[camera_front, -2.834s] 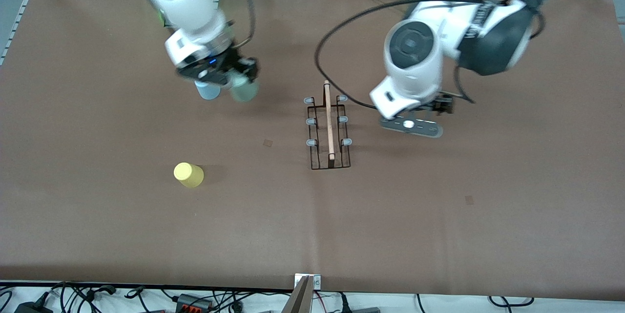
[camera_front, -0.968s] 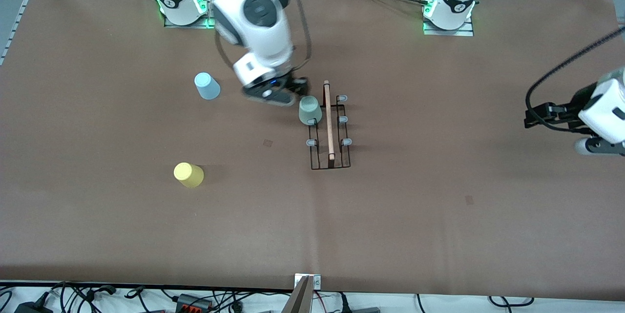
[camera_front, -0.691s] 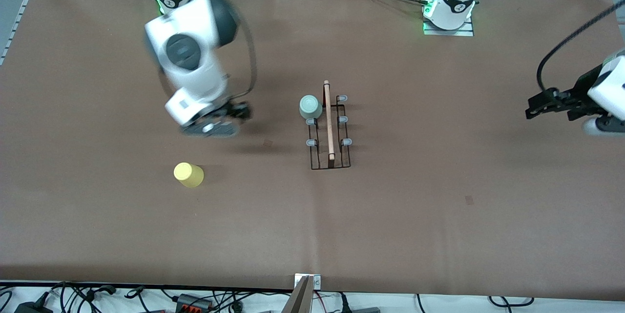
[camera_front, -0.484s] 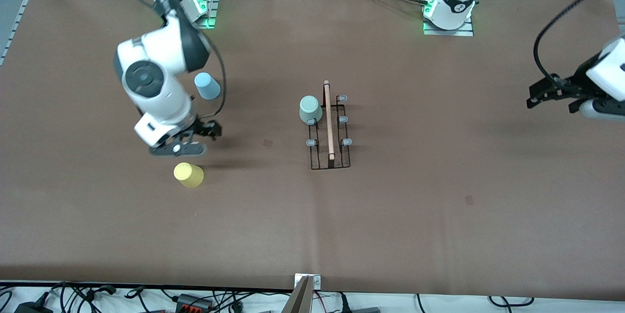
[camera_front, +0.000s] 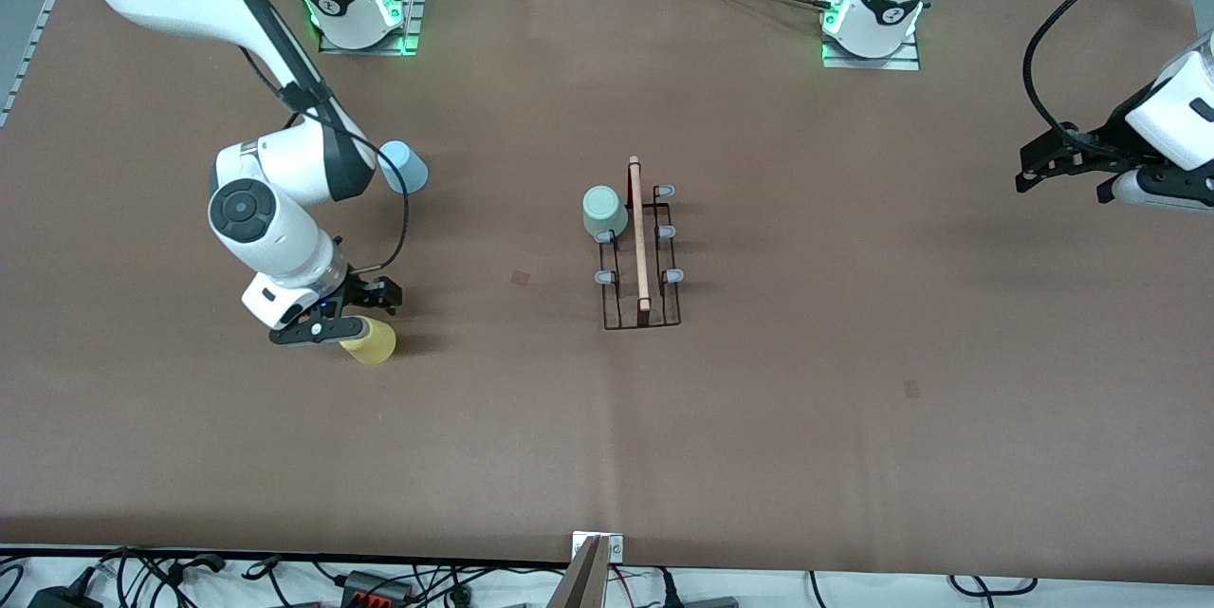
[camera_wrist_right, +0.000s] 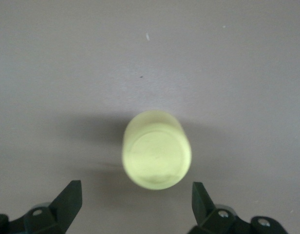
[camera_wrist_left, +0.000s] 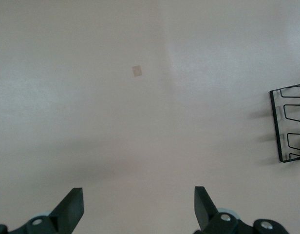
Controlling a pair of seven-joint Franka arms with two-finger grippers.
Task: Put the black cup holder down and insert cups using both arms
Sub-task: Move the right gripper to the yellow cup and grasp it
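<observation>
My right gripper should lower about 3 cm and move about 3 cm across toward the yellow cup [camera_front: 371, 340] [camera_wrist_right: 156, 151] first, and close on it after that, because its fingers stop short of the cup.
The black cup holder [camera_front: 642, 257] stands mid-table with its wooden rod handle level along the top; a corner of it shows in the left wrist view [camera_wrist_left: 289, 124]. The pale green cup [camera_front: 603, 212] sits upside down on one of its pegs, on the side toward the right arm's end. The yellow cup [camera_front: 371, 340] stands upside down on the table. My right gripper [camera_front: 332, 322] hovers just over it, open and empty; the cup [camera_wrist_right: 156, 149] lies ahead of the fingertips. The light blue cup [camera_front: 405, 166] stands upside down beside the right arm. My left gripper [camera_front: 1062, 167] is open and empty, up at the left arm's end.
The brown table cover [camera_front: 854, 418] has small square marks [camera_front: 521, 277]. The arm bases [camera_front: 871, 20] stand along the table's top edge. Cables lie along the edge nearest the front camera.
My right gripper set the green cup on a peg, let go, swung to the right arm's end and came down over the yellow cup. My left arm withdrew to the table's end.
</observation>
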